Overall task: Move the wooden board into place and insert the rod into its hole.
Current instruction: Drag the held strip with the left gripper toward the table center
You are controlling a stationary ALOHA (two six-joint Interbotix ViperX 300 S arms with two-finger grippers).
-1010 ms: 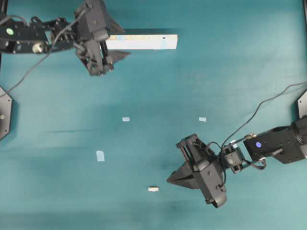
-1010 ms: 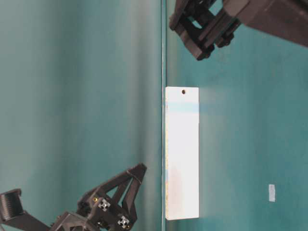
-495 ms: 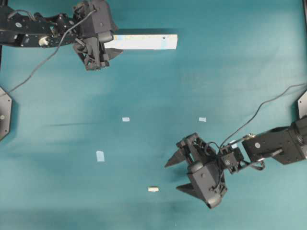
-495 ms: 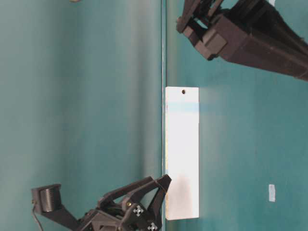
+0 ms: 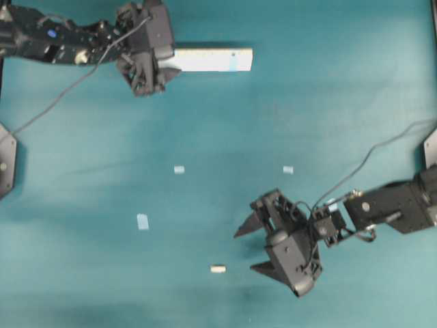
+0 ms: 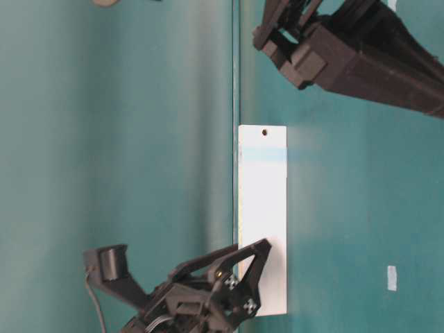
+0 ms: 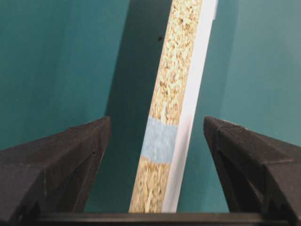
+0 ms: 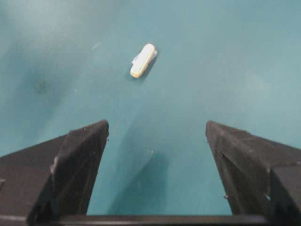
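Note:
The left gripper's fingers are above the wooden board's edge (image 7: 165,106) and would miss the board's edge if they closed now, so the gripper needs to lower before it closes on the wooden board.
The wooden board (image 5: 212,59) lies at the top of the overhead view, its hole (image 5: 233,52) near the right end. My left gripper (image 5: 171,60) stands open astride the board's left end. In the left wrist view the board's chipboard edge (image 7: 176,94) runs between the fingers (image 7: 89,141), with a gap on each side. The rod (image 5: 218,269), a short cream peg, lies flat on the table at the lower middle. My right gripper (image 5: 244,251) is open and empty, just right of the rod. In the right wrist view the rod (image 8: 142,60) lies ahead of the gripper (image 8: 156,123), slightly left.
Small pale-blue tape squares sit on the teal table at mid-left (image 5: 179,169), mid-right (image 5: 288,169) and lower left (image 5: 143,221). A blue tape patch (image 7: 160,139) marks the board's edge. The table-level view shows the board (image 6: 262,208) against a seam in the backdrop.
My right gripper has opened and stayed beside the rod. My left gripper has come down until its open fingers straddle the board's left end. Board and rod have not moved.

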